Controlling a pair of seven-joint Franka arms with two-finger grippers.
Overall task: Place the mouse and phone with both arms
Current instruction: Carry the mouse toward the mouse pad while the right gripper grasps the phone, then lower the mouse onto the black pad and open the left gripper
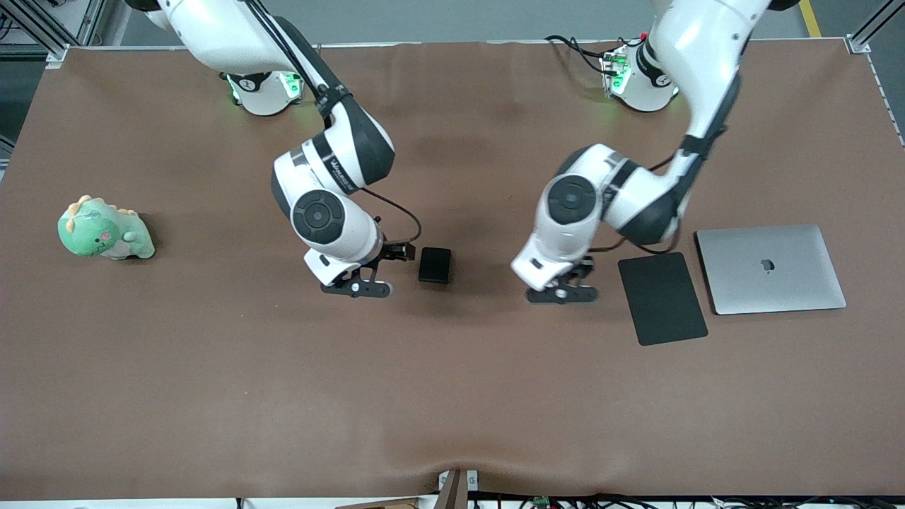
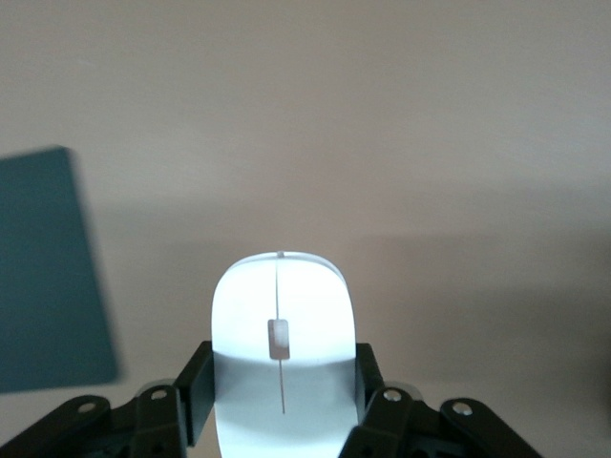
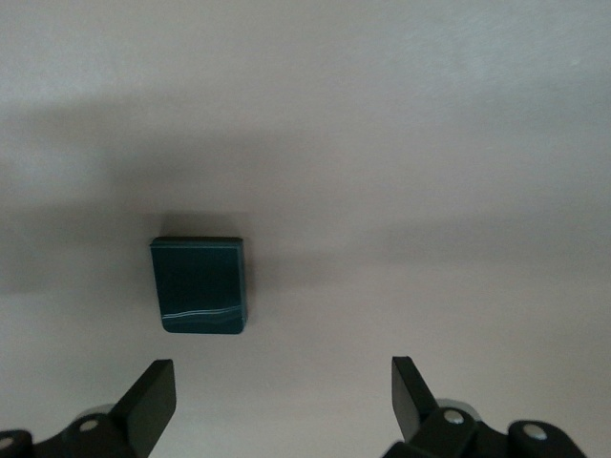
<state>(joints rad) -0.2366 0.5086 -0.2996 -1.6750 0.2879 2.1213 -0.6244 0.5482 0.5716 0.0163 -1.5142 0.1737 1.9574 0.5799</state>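
The black phone will be gripped next by its long side edges with my right gripper. Then I can place the phone as the task asks.
The white mouse (image 2: 280,296) sits between the fingers of my left gripper (image 2: 282,391), which press on both its sides. In the front view the left gripper (image 1: 562,290) is low over the table beside the black pad (image 1: 662,298), and the hand hides the mouse. The black phone (image 1: 434,265) lies flat on the table between the two hands, right beside the right one. My right gripper (image 1: 357,284) is open and empty, low over bare table just beside the phone, toward the right arm's end. In the right wrist view the phone (image 3: 199,284) lies ahead of the right gripper (image 3: 282,391), outside its open fingers.
A closed silver laptop (image 1: 771,268) lies beside the pad toward the left arm's end. The pad also shows in the left wrist view (image 2: 48,277). A green plush dinosaur (image 1: 104,230) sits toward the right arm's end. Brown table cloth (image 1: 452,396) covers the table.
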